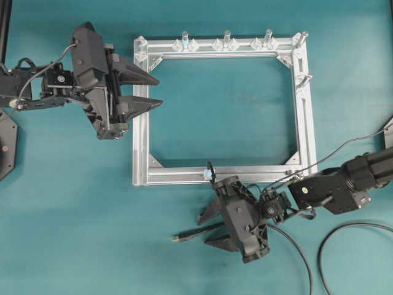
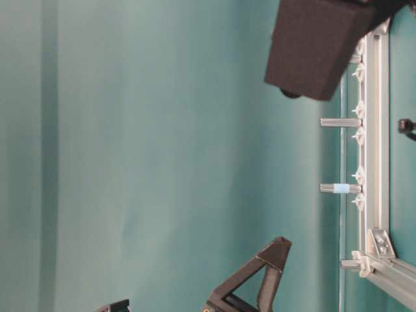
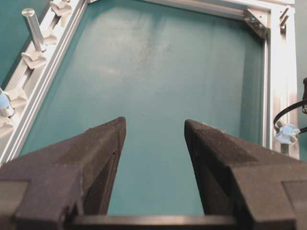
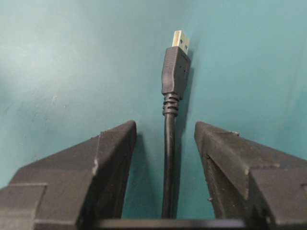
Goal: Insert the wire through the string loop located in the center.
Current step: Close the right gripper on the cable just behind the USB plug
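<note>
The right gripper needs to close now: its two fingers reach the tabletop on either side of the wire behind its plug (image 1: 207,229) (image 4: 169,139), so they would catch the wire.
The wire (image 1: 190,233) lies on the teal table, its brass plug tip (image 1: 176,237) pointing left. My right gripper (image 1: 202,232) is open and straddles the wire just behind the plug. The wrist view shows the cable (image 4: 169,158) running between the fingers (image 4: 112,153) with a gap on each side, and the plug (image 4: 175,72) ahead of them. The string loop (image 1: 209,171) stands on its pale blue base on the frame's near bar, just above the right gripper. My left gripper (image 1: 159,91) is open and empty over the frame's left bar. The loop (image 3: 289,130) appears at the right of its view (image 3: 155,120).
A square aluminium frame (image 1: 140,141) lies in the middle, with several upright silver pegs (image 1: 226,38) along its far bar and right bar (image 1: 302,78). A second black cable (image 1: 334,236) curves across the table at the bottom right, near the right arm (image 1: 344,184).
</note>
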Available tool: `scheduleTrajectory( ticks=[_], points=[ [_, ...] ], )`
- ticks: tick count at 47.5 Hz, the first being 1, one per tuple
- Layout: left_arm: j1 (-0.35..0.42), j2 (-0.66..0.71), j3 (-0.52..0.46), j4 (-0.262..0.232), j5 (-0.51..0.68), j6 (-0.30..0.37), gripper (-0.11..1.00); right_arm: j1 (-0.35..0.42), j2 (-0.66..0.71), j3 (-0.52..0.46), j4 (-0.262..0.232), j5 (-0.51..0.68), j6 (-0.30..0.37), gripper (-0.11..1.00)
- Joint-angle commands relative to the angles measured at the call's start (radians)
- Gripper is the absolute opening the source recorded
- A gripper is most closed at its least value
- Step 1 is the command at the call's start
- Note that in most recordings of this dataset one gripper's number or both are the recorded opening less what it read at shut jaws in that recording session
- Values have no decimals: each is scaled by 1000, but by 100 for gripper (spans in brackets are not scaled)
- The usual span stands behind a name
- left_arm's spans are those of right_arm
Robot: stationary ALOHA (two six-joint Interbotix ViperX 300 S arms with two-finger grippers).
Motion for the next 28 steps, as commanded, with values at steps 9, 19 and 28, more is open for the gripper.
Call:
scheduleTrajectory(
  ticks=[9,19,28],
  points=[
    [-3,-15,-9,3,-6,2,55,3,-15,-11,-2,5,-2,57],
    [-3,-15,-8,3,-5,2,55,2,-17,-14,-2,83,-2,21],
    [-3,-15,-8,3,-5,2,55,2,-17,-18,-2,126,-2,7]
  ],
)
